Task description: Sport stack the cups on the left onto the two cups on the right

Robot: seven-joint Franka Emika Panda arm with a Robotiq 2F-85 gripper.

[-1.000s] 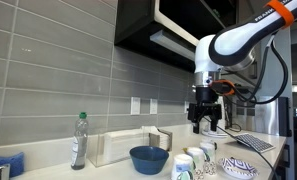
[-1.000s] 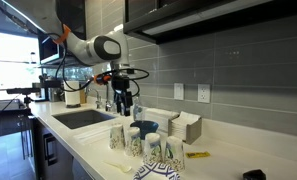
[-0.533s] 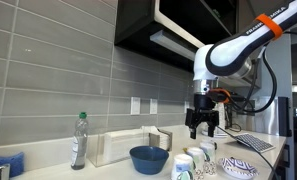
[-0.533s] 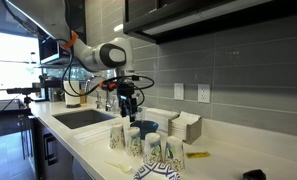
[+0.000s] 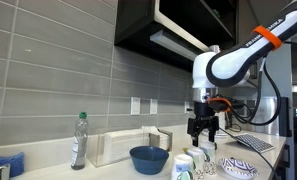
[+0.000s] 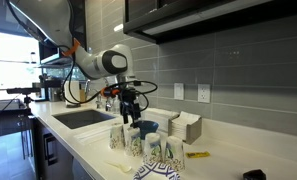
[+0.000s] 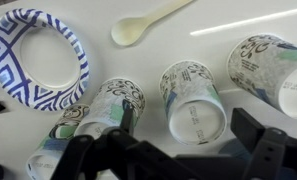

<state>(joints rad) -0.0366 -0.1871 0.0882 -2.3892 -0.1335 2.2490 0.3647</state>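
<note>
My gripper is to pick up the middle cup from above next, by pinching the edge of its closed end at one side. The middle cup's rim then stays free to stack.
Several patterned paper cups stand upside down in a row on the white counter. In the wrist view I see one cup [image 7: 193, 100] right under me, one to its right [image 7: 273, 68] and two to its left [image 7: 116, 104] [image 7: 50, 152]. My gripper [image 7: 188, 140] is open and empty, its fingers either side of the middle cup and above it. In both exterior views the gripper [image 5: 204, 128] [image 6: 131, 112] hangs a little above the row of cups [image 5: 196, 158] [image 6: 135, 142].
A blue patterned paper plate [image 7: 36, 55] and a plastic spoon [image 7: 146, 24] lie near the cups. A blue bowl [image 5: 148, 158], a bottle [image 5: 79, 140] and a white holder [image 5: 128, 146] stand behind. A sink [image 6: 83, 118] and a stack of napkins [image 6: 186, 127] flank the cups.
The gripper has come down toward the row of cups and shifted slightly along it. It stays open and empty. The cups have not moved.
</note>
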